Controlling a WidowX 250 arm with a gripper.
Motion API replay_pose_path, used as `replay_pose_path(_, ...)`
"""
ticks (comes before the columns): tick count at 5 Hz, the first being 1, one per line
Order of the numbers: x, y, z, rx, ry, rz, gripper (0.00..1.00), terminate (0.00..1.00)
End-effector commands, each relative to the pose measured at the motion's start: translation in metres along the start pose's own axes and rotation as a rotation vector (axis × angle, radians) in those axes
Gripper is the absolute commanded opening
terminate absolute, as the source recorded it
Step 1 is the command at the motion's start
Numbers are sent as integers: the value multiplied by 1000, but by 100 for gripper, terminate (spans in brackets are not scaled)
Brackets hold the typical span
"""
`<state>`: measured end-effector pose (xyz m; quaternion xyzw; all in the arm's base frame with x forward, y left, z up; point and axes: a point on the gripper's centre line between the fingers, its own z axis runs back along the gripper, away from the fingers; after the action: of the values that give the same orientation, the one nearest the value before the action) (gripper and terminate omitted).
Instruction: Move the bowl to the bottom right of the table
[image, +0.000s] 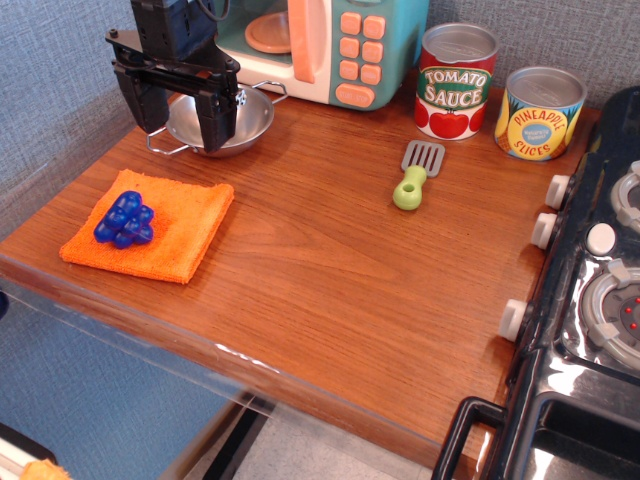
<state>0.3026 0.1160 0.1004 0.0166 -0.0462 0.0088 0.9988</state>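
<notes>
The bowl needs to go to the table's front corner by the stove, so my gripper will next grab the bowl by its rim (272, 112).
The shiny steel bowl (232, 122) with thin wire loop handles sits at the back left of the brown wooden table (320, 270), just in front of the toy microwave. My black gripper (183, 118) hangs over the bowl's left part. Its two fingers (218, 115) are spread apart and open, one at the bowl's left rim and one over its inside. Nothing is held between them. The fingers hide part of the bowl.
An orange cloth (165, 232) with blue toy grapes (124, 220) lies front left. A teal toy microwave (330, 45) stands at the back. A tomato sauce can (456, 82), a pineapple can (540, 112) and a green spatula (414, 176) are back right. A black toy stove (590, 300) lines the right edge.
</notes>
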Motion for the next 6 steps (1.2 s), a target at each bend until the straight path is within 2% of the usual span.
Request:
replay_pose_path(1,0,0,0,0,0,0,100,0)
replay_pose_path(3,48,9,-20,56,-2,-1,100,0)
replay_pose_path(4,67,10,-25,64,-12,-1,100,0)
replay_pose_path(6,92,14,-64,55,7,8,100,0)
